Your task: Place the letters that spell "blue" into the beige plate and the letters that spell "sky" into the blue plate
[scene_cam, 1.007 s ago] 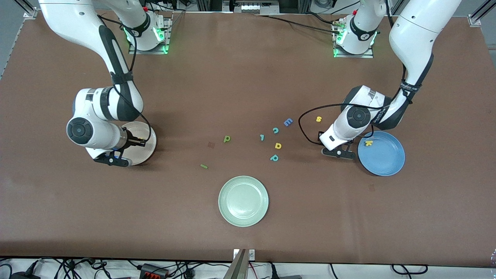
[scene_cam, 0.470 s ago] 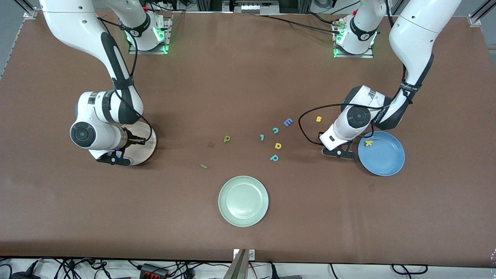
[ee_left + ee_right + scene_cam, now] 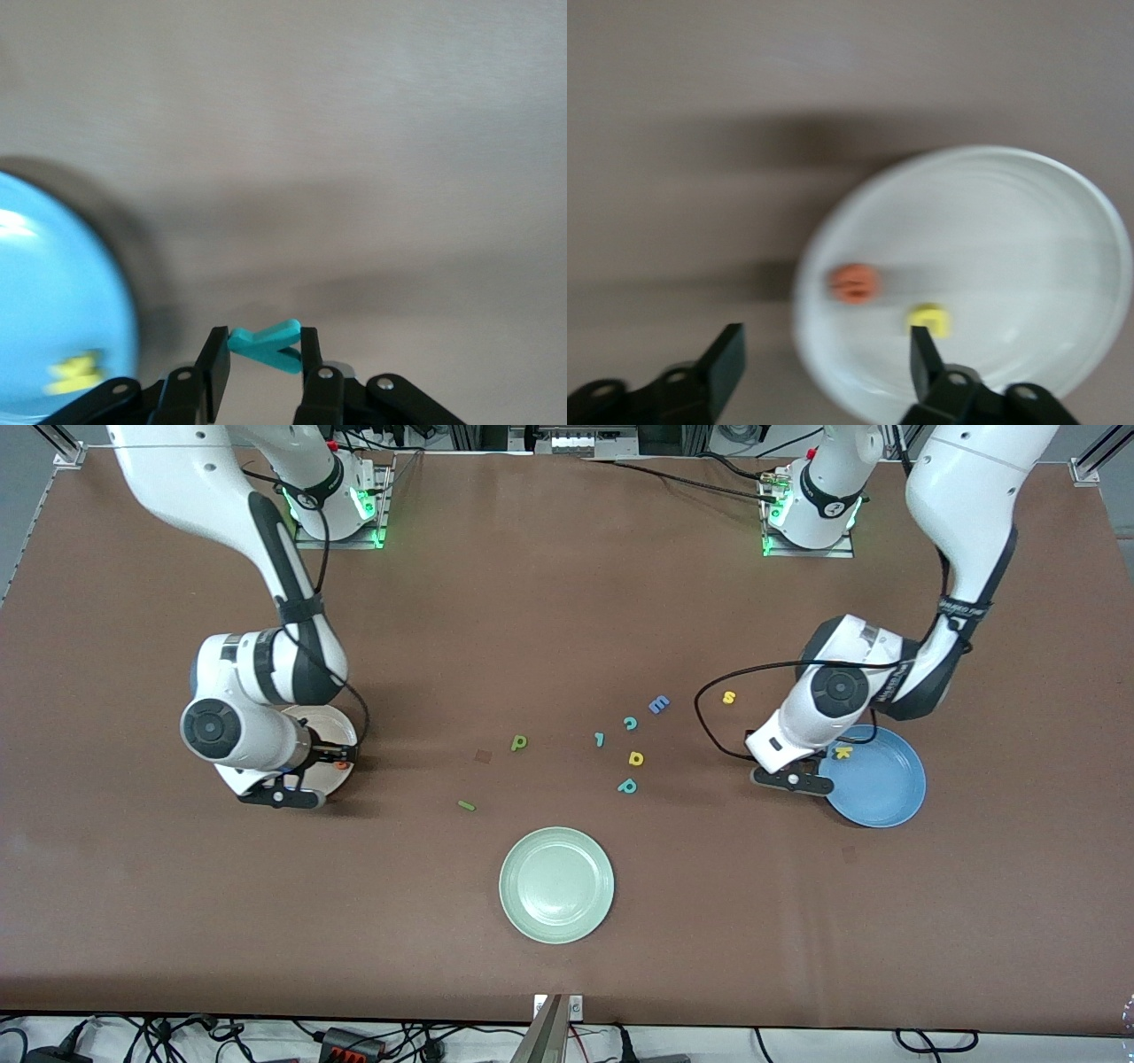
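Note:
The teal y [image 3: 266,343] hangs short of the blue plate's rim [image 3: 124,292], so I need to bring the y over the plate before my left gripper lets it go.
My left gripper [image 3: 263,347] is shut on the teal y [image 3: 266,343] and hangs just beside the rim of the blue plate [image 3: 877,793], toward the table's middle. In that plate lies the yellow k [image 3: 842,753]. The yellow s [image 3: 728,697] sits on the table, farther from the front camera than the plate. My right gripper [image 3: 827,345] stands open over the edge of the beige plate [image 3: 1010,239]. The orange e [image 3: 855,283] and yellow u [image 3: 929,320] lie in this plate. Mid-table lie the dark green b [image 3: 519,742] and l [image 3: 466,806].
Loose letters cluster mid-table: a blue E [image 3: 658,705], a teal c [image 3: 630,723], another small teal letter [image 3: 600,739], a yellow a/d shape [image 3: 635,758] and a teal p [image 3: 627,786]. A pale green plate [image 3: 556,884] stands nearer the front camera.
My right gripper has opened and the orange e now lies in the beige plate. My left gripper has closed and shifted toward the blue plate with the teal y.

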